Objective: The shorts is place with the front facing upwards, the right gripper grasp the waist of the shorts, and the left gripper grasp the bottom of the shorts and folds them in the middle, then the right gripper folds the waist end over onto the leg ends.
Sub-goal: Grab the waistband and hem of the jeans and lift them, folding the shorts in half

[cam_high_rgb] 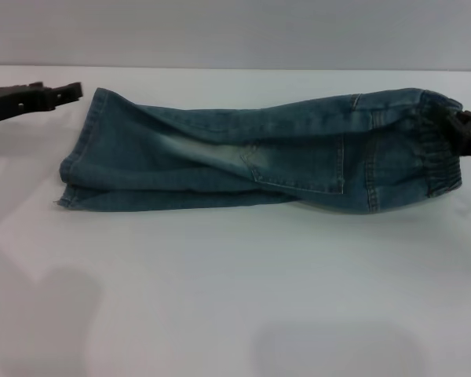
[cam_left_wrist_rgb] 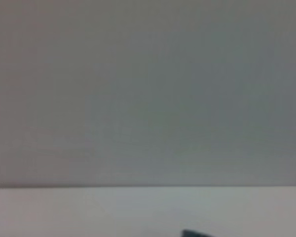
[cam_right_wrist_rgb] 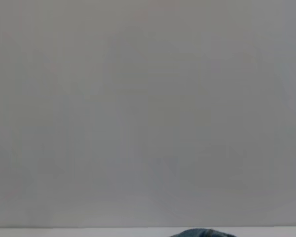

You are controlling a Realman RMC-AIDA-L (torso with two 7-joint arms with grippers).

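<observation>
My right gripper is holding the waistband point(cam_high_rgb: 439, 149) up in its fingers. It should keep holding the waistband and pull it about 6 cm to the right first, and only then let go, so that the waistband drops onto the tabletop.
The blue denim shorts point(cam_high_rgb: 259, 153) lie folded lengthwise across the white table point(cam_high_rgb: 220, 298), a pale faded patch showing near the middle. The gathered elastic waist point(cam_high_rgb: 438, 153) is at the right and the straight leg ends point(cam_high_rgb: 78, 169) are at the left. My right gripper point(cam_high_rgb: 458, 126) is at the right edge, shut on the waistband, which sits slightly raised there. My left gripper point(cam_high_rgb: 72, 91) hovers at the far left, just beyond the upper corner of the hems and apart from the cloth. A sliver of denim point(cam_right_wrist_rgb: 202, 233) shows low in the right wrist view.
Bare white tabletop spreads in front of the shorts, with arm shadows on it. A grey wall point(cam_high_rgb: 235, 31) stands behind the table's far edge. The left wrist view shows wall, table and a small dark edge point(cam_left_wrist_rgb: 197, 233).
</observation>
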